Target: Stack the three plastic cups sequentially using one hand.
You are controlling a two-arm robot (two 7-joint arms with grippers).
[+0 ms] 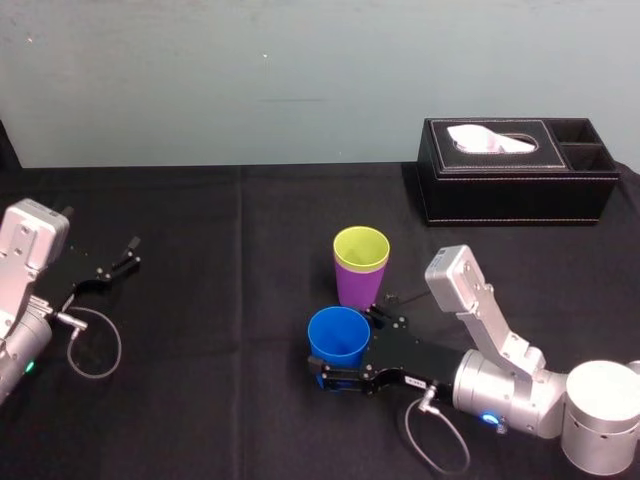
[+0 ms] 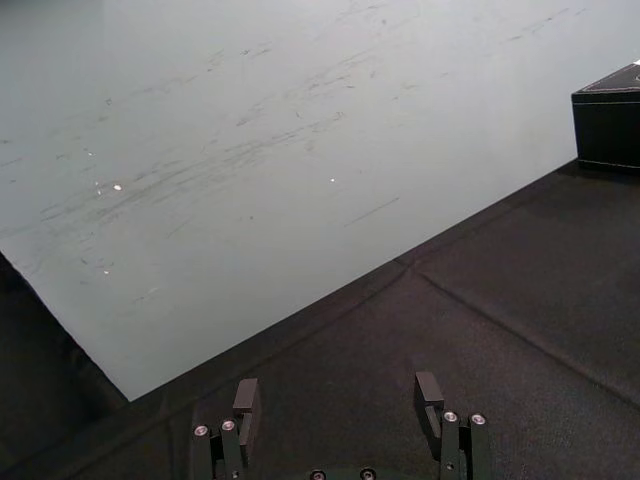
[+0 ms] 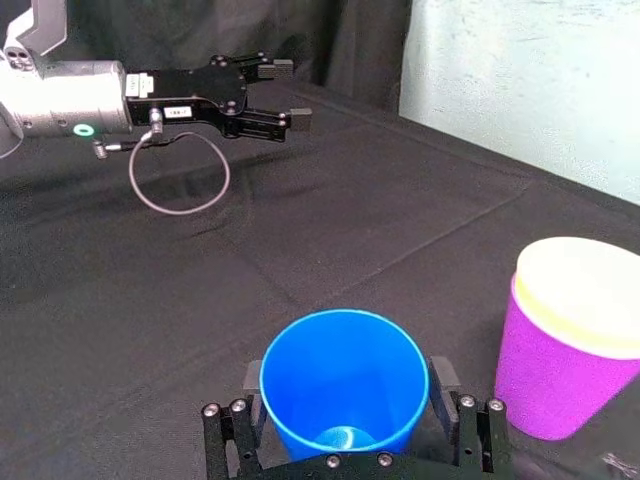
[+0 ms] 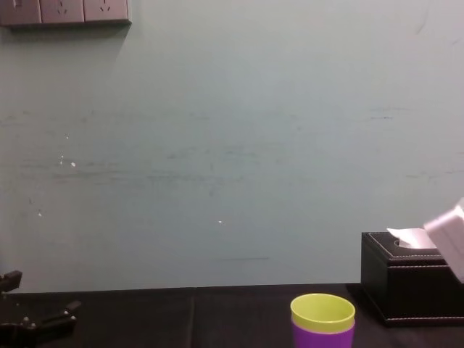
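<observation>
My right gripper picks up the bright blue cup by its outer side (image 3: 283, 437) next, to stack it into the yellow-green cup.
A yellow-green cup (image 1: 361, 247) sits nested inside a purple cup (image 1: 356, 286), upright near the middle of the black table; the pair also shows in the chest view (image 4: 322, 312). Just in front stands the blue cup (image 1: 337, 336), upright and empty (image 3: 343, 385). My right gripper (image 1: 346, 347) is open, with one finger on each side of the blue cup's lower wall (image 3: 345, 388) and a thin gap at each pad (image 3: 444, 382). At the table's far left, my left gripper (image 1: 127, 254) rests open and holds nothing (image 2: 338, 398).
A black tissue box (image 1: 515, 170) with side compartments stands at the back right, behind the cups. A cable loop (image 1: 92, 350) hangs from the left wrist. The black cloth (image 1: 230, 300) between the two arms is bare.
</observation>
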